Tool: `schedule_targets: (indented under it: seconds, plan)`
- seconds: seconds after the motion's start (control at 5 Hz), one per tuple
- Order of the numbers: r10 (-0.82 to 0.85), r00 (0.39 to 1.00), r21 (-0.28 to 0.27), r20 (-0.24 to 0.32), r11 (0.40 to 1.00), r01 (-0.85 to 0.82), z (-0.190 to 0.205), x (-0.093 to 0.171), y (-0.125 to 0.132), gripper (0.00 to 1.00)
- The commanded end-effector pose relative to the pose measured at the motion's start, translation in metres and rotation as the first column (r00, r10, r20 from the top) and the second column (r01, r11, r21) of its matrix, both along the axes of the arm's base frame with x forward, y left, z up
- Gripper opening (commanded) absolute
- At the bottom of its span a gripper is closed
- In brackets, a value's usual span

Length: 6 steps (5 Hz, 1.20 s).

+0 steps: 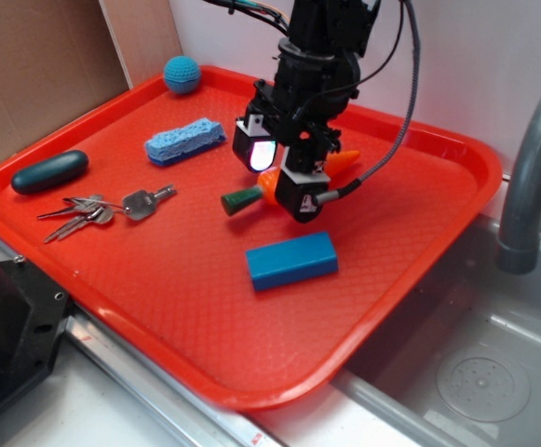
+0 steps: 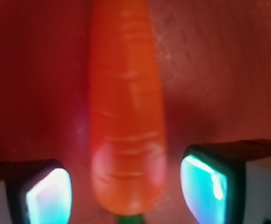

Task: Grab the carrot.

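Note:
The thick part of the carrot (image 2: 126, 116) sits between my gripper's low, glowing fingers over the red tray (image 2: 172, 135), so they would hold it now and I will close them.
The orange carrot (image 1: 268, 181) lies on the red tray (image 1: 158, 279), its dark green stem end (image 1: 240, 199) pointing left and its tip (image 1: 346, 158) poking out behind the gripper. My gripper (image 1: 277, 171) is low over the carrot's thick part, jaws open, one finger on each side. In the wrist view the carrot (image 2: 126, 116) runs up the middle, and the two glowing pads (image 2: 49, 196) stand apart from it with red tray showing in both gaps. Most of the carrot's body is hidden by the gripper in the exterior view.
A blue block (image 1: 291, 260) lies just in front of the gripper. A blue sponge (image 1: 184, 140), a blue ball (image 1: 182, 74), a dark teal oval case (image 1: 50, 171) and a bunch of keys (image 1: 102, 209) sit on the tray's left half. A sink with a grey faucet (image 1: 526, 177) is at the right.

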<state>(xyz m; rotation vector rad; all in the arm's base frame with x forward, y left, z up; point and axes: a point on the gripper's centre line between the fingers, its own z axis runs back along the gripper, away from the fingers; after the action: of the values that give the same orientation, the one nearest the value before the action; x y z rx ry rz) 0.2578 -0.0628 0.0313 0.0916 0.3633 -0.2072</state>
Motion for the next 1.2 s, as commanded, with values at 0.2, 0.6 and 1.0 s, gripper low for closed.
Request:
schedule_targets:
  seconds: [0.2, 0.6, 1.0]
  plan:
    - [0.032, 0.998, 0.006, 0.059, 0.999, -0.033, 0.02, 0.002, -0.002, 0.0]
    - [0.024, 0.997, 0.044, 0.067, 0.999, -0.027, 0.026, 0.001, -0.004, 0.0]
    - [0.31, 0.893, -0.068, 0.325, 0.95, -0.305, 0.127, -0.017, -0.037, 0.0]
